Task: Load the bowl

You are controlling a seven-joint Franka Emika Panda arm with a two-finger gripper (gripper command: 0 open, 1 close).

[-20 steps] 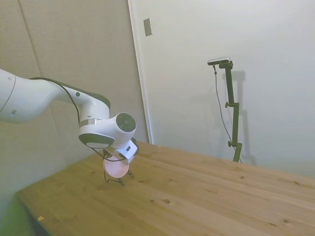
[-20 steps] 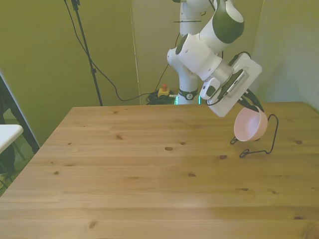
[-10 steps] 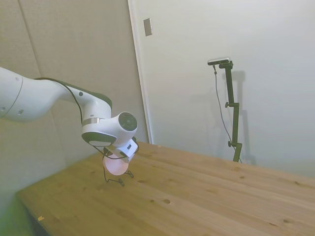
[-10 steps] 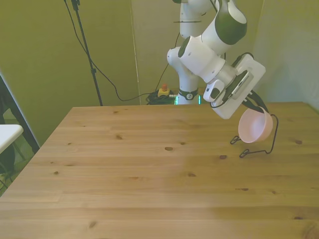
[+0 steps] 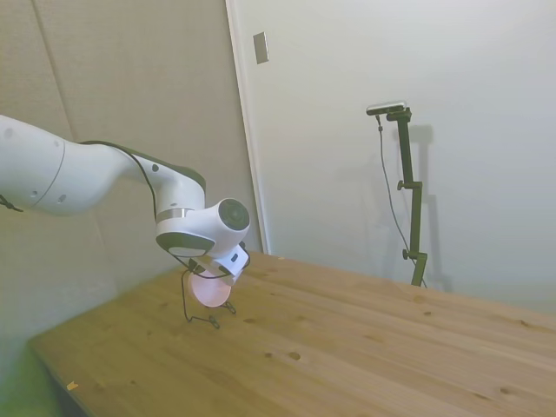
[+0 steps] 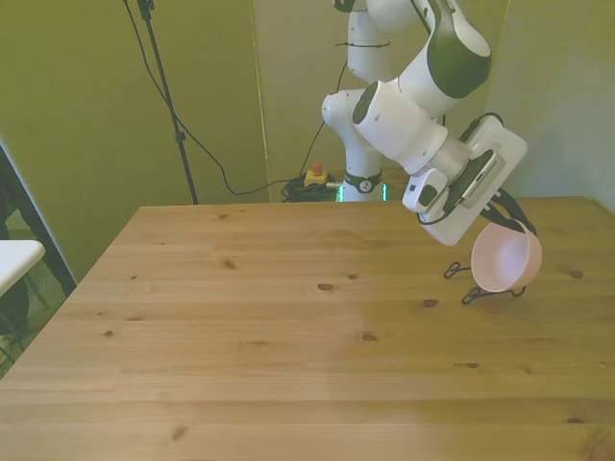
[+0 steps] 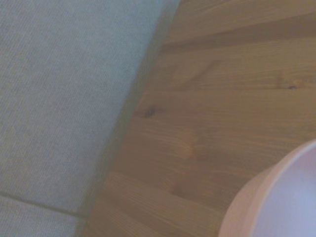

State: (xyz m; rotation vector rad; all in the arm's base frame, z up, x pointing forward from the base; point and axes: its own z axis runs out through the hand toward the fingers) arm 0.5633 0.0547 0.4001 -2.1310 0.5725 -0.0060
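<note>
The pink bowl's lower edge (image 5: 210,304) hangs above the black rack's wire base (image 5: 201,319), so my gripper keeps holding the bowl for now. It should move the bowl about 3 cm across, toward the middle of the rack, and lower it about 1 cm before letting go.
The pale pink bowl (image 6: 506,260) hangs tipped on its side just above the table, at the front view's right. My gripper (image 6: 504,227) grips its upper rim and is shut on it. The thin black wire rack (image 6: 469,295) stands right behind and under the bowl, only its feet showing. I cannot tell whether bowl and rack touch. In the side view the bowl (image 5: 211,291) sits within the rack's wire loop (image 5: 207,321), below the gripper (image 5: 222,273). The wrist view shows a blurred piece of the bowl's rim (image 7: 276,207).
The wooden table (image 6: 288,327) stretches wide toward the front view's left. The rack stands close to the table's edge (image 7: 133,123), with a pale wall just beyond. A white surface (image 6: 14,259) sits off the table at the front view's far left.
The arm has carried the bowl toward the front view's right and slightly down, so that it now covers most of the wire rack. The grip has not changed.
</note>
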